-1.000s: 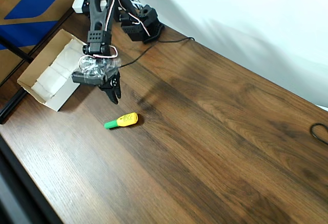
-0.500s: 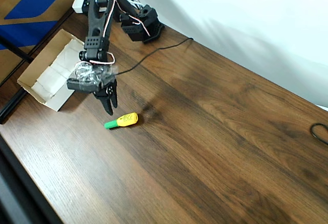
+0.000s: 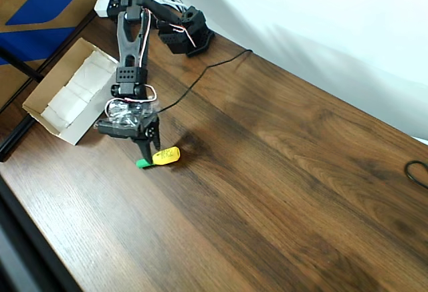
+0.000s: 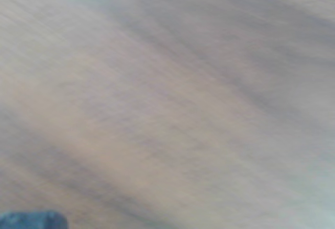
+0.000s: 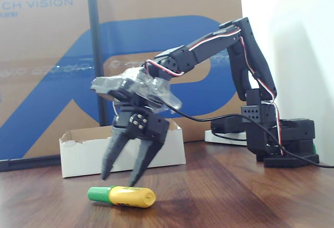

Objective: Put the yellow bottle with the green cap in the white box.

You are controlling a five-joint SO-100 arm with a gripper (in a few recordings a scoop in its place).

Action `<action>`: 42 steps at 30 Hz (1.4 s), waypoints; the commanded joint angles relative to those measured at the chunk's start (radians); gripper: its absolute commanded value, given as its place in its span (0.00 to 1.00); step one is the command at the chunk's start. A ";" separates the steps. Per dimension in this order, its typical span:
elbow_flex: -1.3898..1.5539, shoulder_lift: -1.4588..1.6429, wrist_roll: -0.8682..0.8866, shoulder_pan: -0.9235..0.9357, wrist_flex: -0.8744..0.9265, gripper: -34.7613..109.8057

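Note:
I should grip the yellow bottle by its green cap next, and then put the bottle in the white box.
The yellow bottle with the green cap lies flat on the wooden table, cap pointing left in both views. My black gripper hangs open just above it, fingertips spread over its cap end and close to touching, nothing held. The white box sits open-topped at the table's left edge in the overhead view, behind the gripper in the fixed view. The wrist view is a blur of wood grain.
The arm's base stands at the table's back edge with a black cable trailing across the wood. Large brown-and-blue cardboard stands behind the box. Another black cable lies at the far right edge.
My gripper has swung away from the box toward the table's front and dropped down over the bottle. The bottle and the box have not moved.

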 commanded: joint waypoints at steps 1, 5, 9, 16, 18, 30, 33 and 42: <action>-0.060 0.041 -0.014 -0.005 0.000 0.40; -0.060 0.031 -0.020 -0.008 0.000 0.43; -0.060 0.006 -0.025 -0.020 0.000 0.45; -0.011 -0.011 -0.038 -0.043 -0.044 0.46; 0.003 -0.011 -0.041 -0.044 -0.046 0.45; 0.048 0.002 -0.067 -0.023 -0.069 0.43; 0.048 0.008 -0.069 -0.015 -0.061 0.42; 0.066 0.067 -0.103 0.025 -0.054 0.36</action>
